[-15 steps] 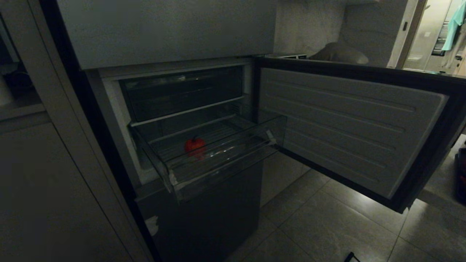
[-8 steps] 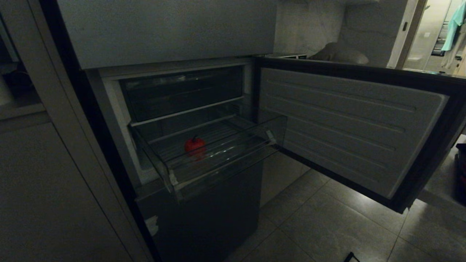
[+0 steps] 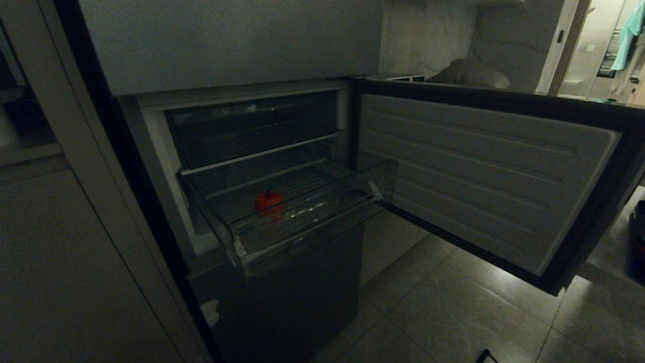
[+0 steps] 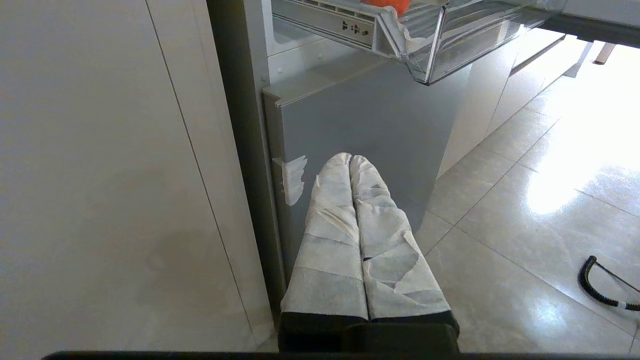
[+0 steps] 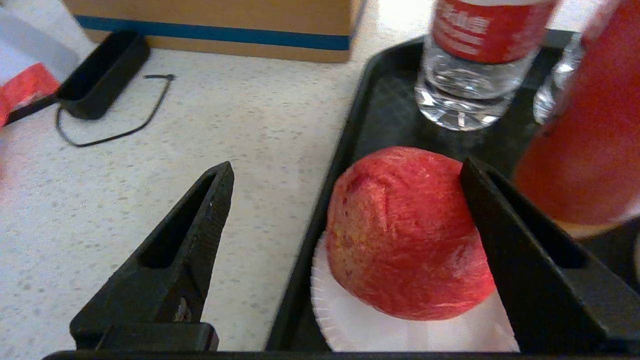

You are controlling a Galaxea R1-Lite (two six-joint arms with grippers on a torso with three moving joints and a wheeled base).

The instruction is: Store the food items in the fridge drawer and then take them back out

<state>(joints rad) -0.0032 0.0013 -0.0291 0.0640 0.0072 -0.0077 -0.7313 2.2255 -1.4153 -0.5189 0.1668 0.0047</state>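
Note:
My right gripper should go lower toward the tray (image 5: 385, 100) before it closes on the apple, because my fingers stop short, with one overlapping the apple's side (image 5: 459, 240).
The fridge drawer (image 3: 312, 222) is pulled out, clear and ribbed, with one red food item (image 3: 269, 202) lying in it. In the left wrist view the drawer's corner (image 4: 430, 50) and a sliver of that red item (image 4: 387, 4) show. A second red food item (image 5: 405, 235), apple-like, sits on a white paper plate (image 5: 350, 320) in a black tray (image 5: 385, 100). My right gripper (image 5: 345, 170) is open around it, one finger (image 5: 500, 225) against its side, the other finger (image 5: 200, 215) well apart over the counter. My left gripper (image 4: 351, 159) hangs shut and empty, low by the fridge's lower door.
The fridge door (image 3: 478, 171) stands open to the right, and a darker bin (image 3: 252, 126) sits above the drawer. On the tray stand a water bottle (image 5: 475, 65) and an orange-red bottle (image 5: 585, 125). A cardboard box (image 5: 225, 20) and small black holder (image 5: 100, 75) lie on the counter.

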